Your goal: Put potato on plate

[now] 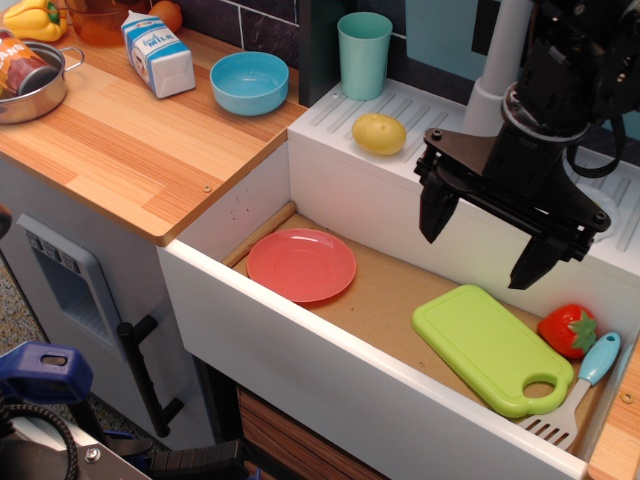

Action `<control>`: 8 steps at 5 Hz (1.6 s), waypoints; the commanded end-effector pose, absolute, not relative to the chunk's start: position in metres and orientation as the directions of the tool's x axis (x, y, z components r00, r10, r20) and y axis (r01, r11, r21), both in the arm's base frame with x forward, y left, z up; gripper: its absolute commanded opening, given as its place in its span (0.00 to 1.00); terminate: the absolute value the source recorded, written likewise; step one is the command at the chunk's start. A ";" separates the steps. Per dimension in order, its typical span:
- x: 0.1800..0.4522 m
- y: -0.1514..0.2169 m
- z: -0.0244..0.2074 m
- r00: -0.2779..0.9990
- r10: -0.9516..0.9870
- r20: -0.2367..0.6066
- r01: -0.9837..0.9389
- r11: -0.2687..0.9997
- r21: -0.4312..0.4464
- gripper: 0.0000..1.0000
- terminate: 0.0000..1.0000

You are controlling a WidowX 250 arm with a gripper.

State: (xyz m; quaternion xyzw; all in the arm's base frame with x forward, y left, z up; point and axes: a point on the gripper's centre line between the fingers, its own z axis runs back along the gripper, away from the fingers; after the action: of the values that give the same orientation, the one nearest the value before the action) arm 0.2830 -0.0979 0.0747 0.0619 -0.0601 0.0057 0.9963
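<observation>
My gripper grabs the pale-yellow potato around its plump middle (pixel 379 134) next, to put the potato on the coral-pink plate (pixel 301 264).
The pale-yellow potato (pixel 379 134) lies on the white ribbed drainboard (pixel 420 120) behind the sink, just in front of a teal cup. The coral-pink plate (pixel 301 264) lies flat and empty on the sink floor at the left. My black gripper (pixel 484 244) hangs open and empty above the middle of the sink, to the right of and nearer than the potato, well right of the plate. Its two fingers point down, wide apart.
A green cutting board (pixel 490 346), a red strawberry (pixel 567 330) and a blue-handled spatula (pixel 578 392) lie in the sink at right. A teal cup (pixel 364 55) stands behind the potato. On the wooden counter are a light-blue bowl (pixel 249 81), milk carton (pixel 158 53), metal pot (pixel 28 82) and yellow pepper (pixel 35 18).
</observation>
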 end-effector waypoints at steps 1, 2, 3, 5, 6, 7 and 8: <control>0.283 -0.098 0.075 0.993 0.004 0.120 -0.019 0.992 0.123 1.00 0.00; 0.295 -0.066 0.088 0.993 -0.003 0.115 -0.018 0.983 0.182 1.00 0.00; 0.308 -0.025 0.083 0.987 -0.076 0.141 0.047 0.979 0.199 1.00 0.00; 0.352 0.014 0.069 0.956 -0.127 0.266 0.061 0.967 0.246 1.00 0.00; 0.378 0.027 0.062 0.940 -0.152 0.305 0.090 0.974 0.209 1.00 0.00; 0.406 0.031 0.064 0.940 -0.163 0.299 0.110 0.976 0.187 1.00 0.00; 0.416 0.042 0.071 0.943 -0.149 0.297 0.102 0.981 0.167 1.00 0.00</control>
State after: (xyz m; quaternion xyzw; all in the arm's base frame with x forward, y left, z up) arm 0.4161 0.0380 0.0568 0.0555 -0.1339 -0.0679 0.9871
